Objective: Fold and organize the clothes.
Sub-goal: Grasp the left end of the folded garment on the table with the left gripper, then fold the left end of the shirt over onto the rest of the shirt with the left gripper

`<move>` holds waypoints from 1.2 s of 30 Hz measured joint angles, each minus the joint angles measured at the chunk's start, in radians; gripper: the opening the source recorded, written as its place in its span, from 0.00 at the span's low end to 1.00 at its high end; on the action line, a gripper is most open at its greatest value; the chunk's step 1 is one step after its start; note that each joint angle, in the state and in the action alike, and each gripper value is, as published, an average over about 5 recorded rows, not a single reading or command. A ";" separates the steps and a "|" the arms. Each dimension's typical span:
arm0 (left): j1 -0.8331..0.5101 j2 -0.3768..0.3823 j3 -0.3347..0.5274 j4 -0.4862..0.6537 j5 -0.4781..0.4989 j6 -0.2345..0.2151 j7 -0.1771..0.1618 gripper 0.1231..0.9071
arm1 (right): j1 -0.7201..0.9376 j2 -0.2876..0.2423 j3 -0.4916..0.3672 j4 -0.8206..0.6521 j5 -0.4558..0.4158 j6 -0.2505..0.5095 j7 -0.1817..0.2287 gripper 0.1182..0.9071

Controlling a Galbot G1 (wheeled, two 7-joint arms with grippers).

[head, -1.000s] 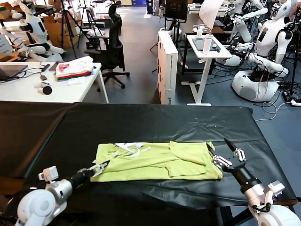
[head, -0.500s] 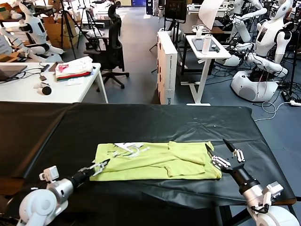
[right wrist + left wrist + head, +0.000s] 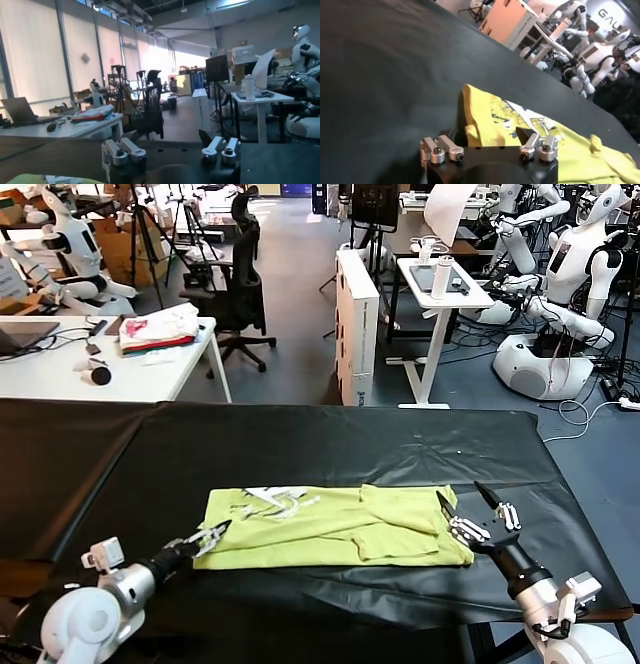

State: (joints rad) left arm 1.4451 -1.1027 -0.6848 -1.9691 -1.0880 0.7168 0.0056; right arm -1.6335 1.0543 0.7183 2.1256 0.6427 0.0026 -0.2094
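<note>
I will fold the long T-shirt shorter, so next I will grab the T-shirt with my left gripper by its end near the white print.
The lime yellow-green T-shirt lies folded into a long strip on the black table, white print up near its left end. My left gripper is low at the shirt's left end, open. In the left wrist view the shirt's corner lies between its spread fingers. My right gripper is open at the shirt's right end, its fingers well above the fabric. In the right wrist view nothing is between the fingers, and a bit of shirt shows low.
Beyond the table are a white desk with a folded white, pink and red fabric stack, an office chair, a white cabinet and other robots. The table's front edge runs under both forearms.
My left gripper has drawn back slightly to the left. My right gripper has shifted a little toward the shirt's right end. The shirt has not moved.
</note>
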 joint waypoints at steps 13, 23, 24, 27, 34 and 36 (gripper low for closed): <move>-0.003 -0.015 0.005 -0.001 0.003 0.002 -0.014 0.28 | 0.001 0.010 -0.011 -0.002 -0.019 0.004 -0.001 1.00; 0.019 -0.003 -0.027 -0.054 0.077 -0.031 -0.051 0.07 | 0.017 0.024 -0.029 -0.022 -0.042 0.007 0.009 1.00; 0.023 0.003 -0.034 -0.062 0.098 -0.037 -0.051 0.07 | 0.020 0.025 -0.032 -0.025 -0.045 0.008 0.010 1.00; 0.042 0.024 -0.057 -0.082 0.171 -0.063 -0.048 0.07 | 0.029 0.029 -0.040 -0.036 -0.048 0.008 0.015 1.00; 0.104 0.067 -0.132 -0.135 0.255 -0.094 -0.055 0.07 | 0.036 0.039 -0.048 -0.042 -0.057 0.007 0.021 1.00; 0.115 0.062 -0.138 -0.157 0.259 -0.090 -0.062 0.07 | 0.031 0.042 -0.045 -0.039 -0.062 0.006 0.021 1.00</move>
State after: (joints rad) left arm 1.5598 -1.0411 -0.8233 -2.1259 -0.8288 0.6264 -0.0565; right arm -1.6028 1.0966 0.6732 2.0869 0.5810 0.0082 -0.1879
